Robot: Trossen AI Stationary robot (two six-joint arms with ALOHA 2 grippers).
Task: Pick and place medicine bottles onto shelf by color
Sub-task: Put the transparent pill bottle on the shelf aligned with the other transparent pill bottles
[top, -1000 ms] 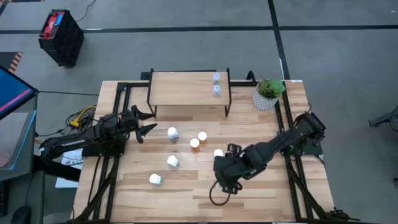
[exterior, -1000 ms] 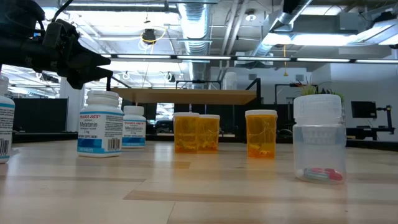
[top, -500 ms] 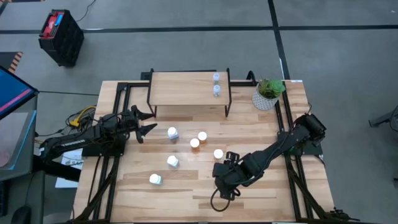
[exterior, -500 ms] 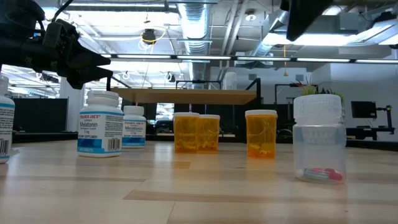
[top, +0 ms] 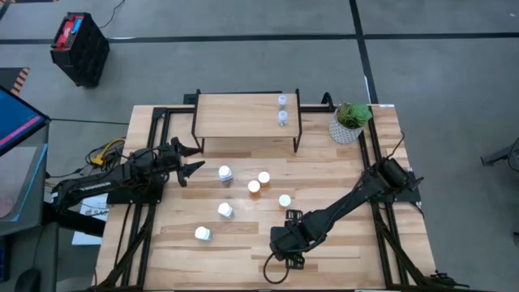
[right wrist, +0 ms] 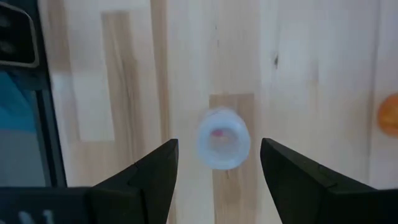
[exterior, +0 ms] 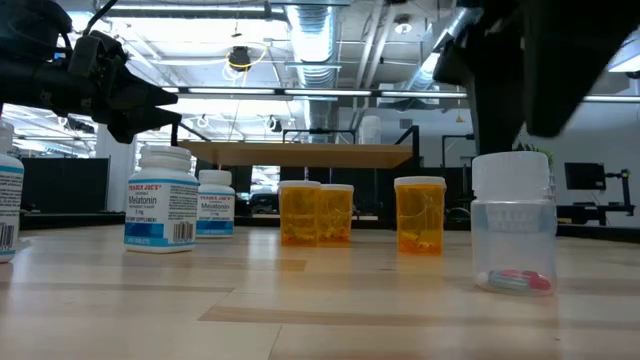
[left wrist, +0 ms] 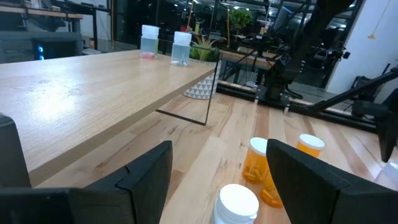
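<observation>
My right gripper grabs the clear bottle by its end with the cap (right wrist: 224,146) next, to set it on the shelf with its matching ones.
The shelf (top: 243,115) stands at the table's far middle with two clear bottles (top: 282,109) on its right end. Three white bottles (top: 225,210) and three orange bottles (top: 263,177) stand on the table in front of it. A third clear bottle (right wrist: 224,138) stands upright near the table's near edge; it also shows in the low view (exterior: 512,225). My right gripper (right wrist: 219,180) hangs open above it, pointing down, one finger to each side, clear of it. My left gripper (top: 191,159) is open and empty by the shelf's left front leg.
A potted plant in a white pot (top: 349,122) stands to the right of the shelf. An orange bottle (top: 285,200) stands just beyond my right gripper (top: 284,253). A white bottle stands (left wrist: 235,202) just ahead of my left gripper's fingertips.
My right gripper has moved toward the table's near edge and a little left, away from the orange bottles, and has come over the lone clear bottle. In the low view it has come down above that bottle. The bottles have not moved.
</observation>
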